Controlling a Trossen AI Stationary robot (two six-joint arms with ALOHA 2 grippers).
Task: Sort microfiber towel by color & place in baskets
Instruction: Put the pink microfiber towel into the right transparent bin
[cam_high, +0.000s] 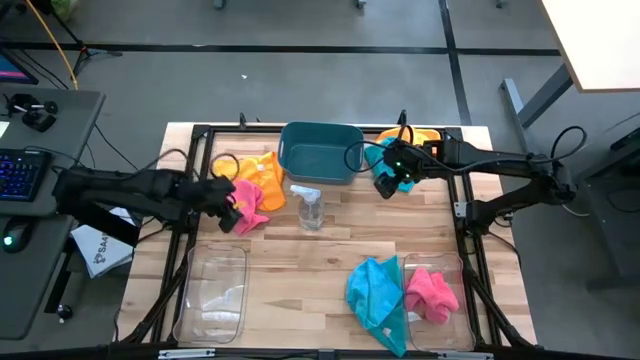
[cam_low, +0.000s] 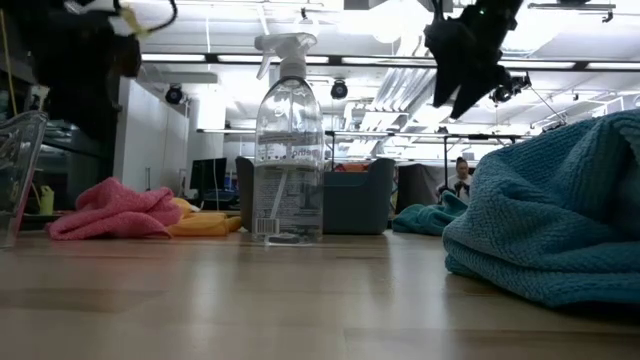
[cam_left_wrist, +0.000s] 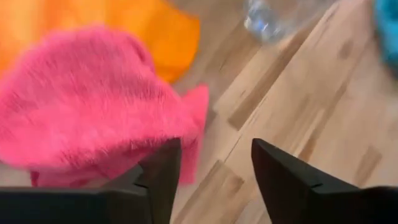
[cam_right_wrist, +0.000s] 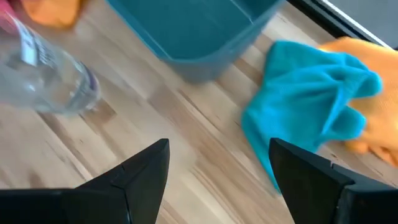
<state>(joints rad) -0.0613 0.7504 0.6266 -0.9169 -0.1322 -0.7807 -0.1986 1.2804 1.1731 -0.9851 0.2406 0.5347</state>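
The pink towel goes into the clear bin with its match (cam_high: 434, 300), so my left gripper will next grab its bunched folds.
My left gripper (cam_high: 232, 212) (cam_left_wrist: 214, 146) is open and hangs above the table beside a pink towel (cam_high: 248, 195) (cam_left_wrist: 87, 106), which lies crumpled on an orange towel (cam_high: 262, 168). My right gripper (cam_high: 388, 182) (cam_right_wrist: 217, 146) is open, raised over bare wood next to a small teal towel (cam_right_wrist: 311, 93) that lies by another orange towel (cam_high: 420, 135). The dark teal tub (cam_high: 320, 152) stands at the far edge. Two clear bins sit at the near edge. The left one (cam_high: 210, 295) holds nothing. The right one (cam_high: 450, 325) holds a pink towel (cam_high: 430, 292), and a teal towel (cam_high: 375, 290) leans against its side.
A clear spray bottle (cam_high: 308, 205) (cam_low: 288, 150) stands upright in the middle of the table between the two grippers. Black frame rails (cam_high: 200, 135) run along the table's edges. Bare wood lies between the bottle and the near bins.
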